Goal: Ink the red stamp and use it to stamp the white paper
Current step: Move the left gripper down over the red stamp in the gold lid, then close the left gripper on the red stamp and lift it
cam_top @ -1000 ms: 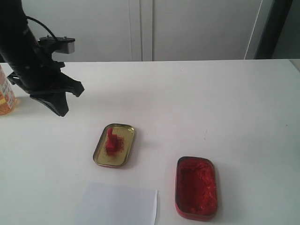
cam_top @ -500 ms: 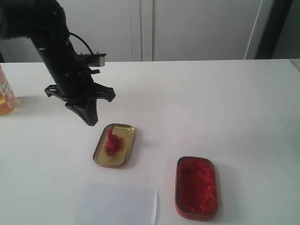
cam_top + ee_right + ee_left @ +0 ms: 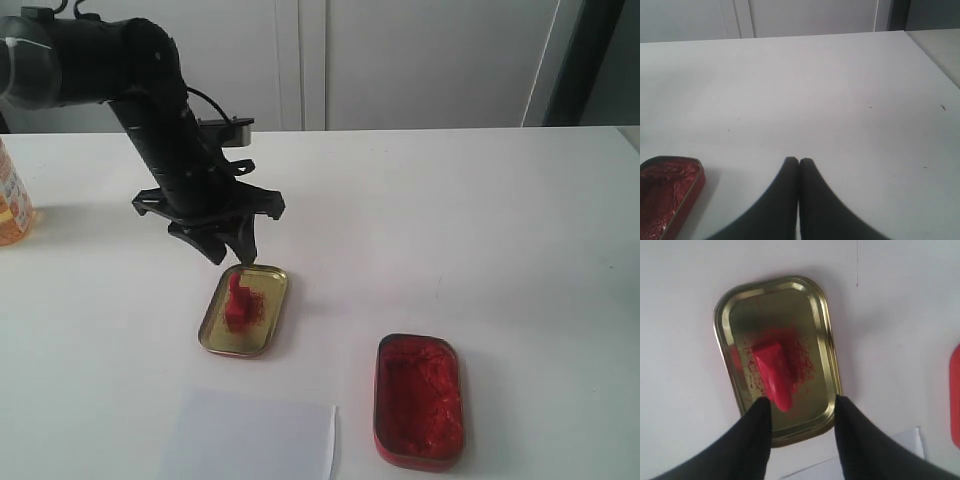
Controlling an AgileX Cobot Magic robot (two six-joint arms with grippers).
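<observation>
My left gripper should first lower toward the stamp and then close on it, because its fingers are above and short of the red stamp (image 3: pixel 237 301) in the gold tin (image 3: pixel 262 335).
The red stamp (image 3: pixel 237 301) (image 3: pixel 775 374) stands upright in the gold tin (image 3: pixel 262 335) (image 3: pixel 822 325), whose floor is smeared red. My left gripper (image 3: pixel 236 252) (image 3: pixel 801 407) hangs open just above the tin's far end, its black fingers apart and nothing between them. The white paper (image 3: pixel 248 437) lies at the table's front edge; one corner of the white paper (image 3: pixel 907 440) shows in the left wrist view. The red ink tin (image 3: pixel 418 400) (image 3: pixel 662 192) sits to the right of the gold tin. My right gripper (image 3: pixel 799 161) is shut and empty, out of the exterior view.
An orange-labelled bottle (image 3: pixel 12 200) stands at the far left edge of the white table (image 3: pixel 450 220). A white wall with cabinet panels (image 3: pixel 400 60) rises behind the table.
My left arm has swung rightward and toward the front, from near the bottle to just above the gold tin's far end, and its fingers have opened.
</observation>
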